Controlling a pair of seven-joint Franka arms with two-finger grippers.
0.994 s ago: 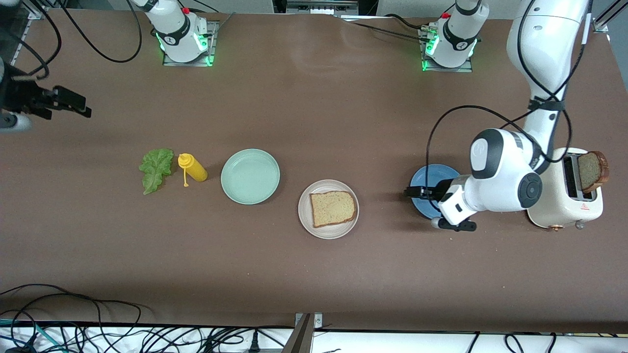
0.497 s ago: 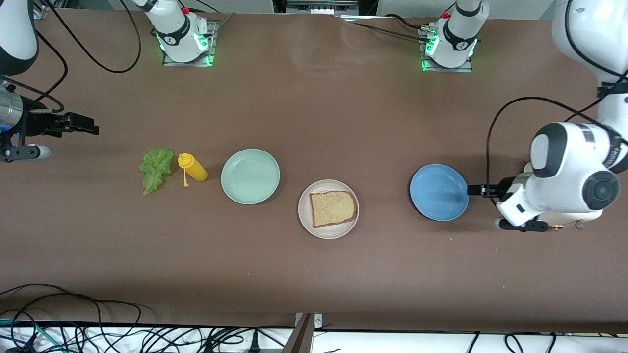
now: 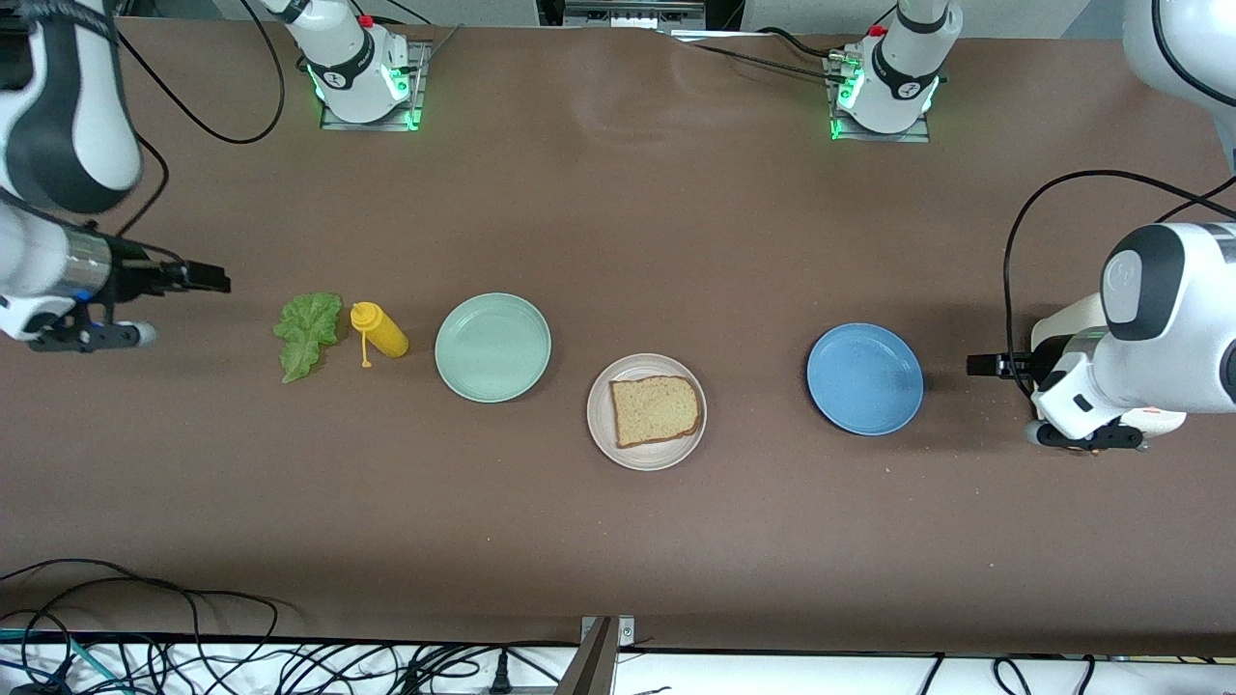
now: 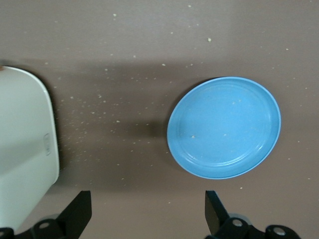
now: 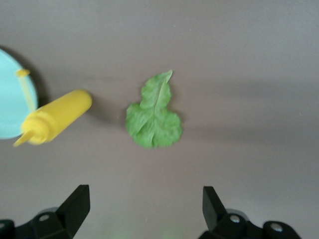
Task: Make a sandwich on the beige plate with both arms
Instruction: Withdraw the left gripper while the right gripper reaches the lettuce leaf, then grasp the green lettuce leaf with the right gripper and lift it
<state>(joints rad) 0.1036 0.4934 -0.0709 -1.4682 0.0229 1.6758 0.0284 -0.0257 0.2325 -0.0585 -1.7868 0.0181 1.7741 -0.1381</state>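
Note:
My right gripper grabs the green lettuce leaf by its broad frilly end next, to lay it on the sandwich.
One tan bread slice lies on the beige plate at mid-table. The green lettuce leaf lies flat on the table toward the right arm's end and also shows in the right wrist view. My right gripper is open and empty over bare table beside the leaf. My left gripper is open and empty over the table between the blue plate and the toaster. The second bread slice is hidden by my left arm.
A yellow mustard bottle lies beside the lettuce. A mint-green plate stands between the bottle and the beige plate. A blue plate lies toward the left arm's end. The cream toaster stands mostly covered by my left arm.
My left gripper has drawn back off the blue plate toward the toaster, and the arm now covers the toaster and its bread. My right gripper has moved closer to the lettuce.

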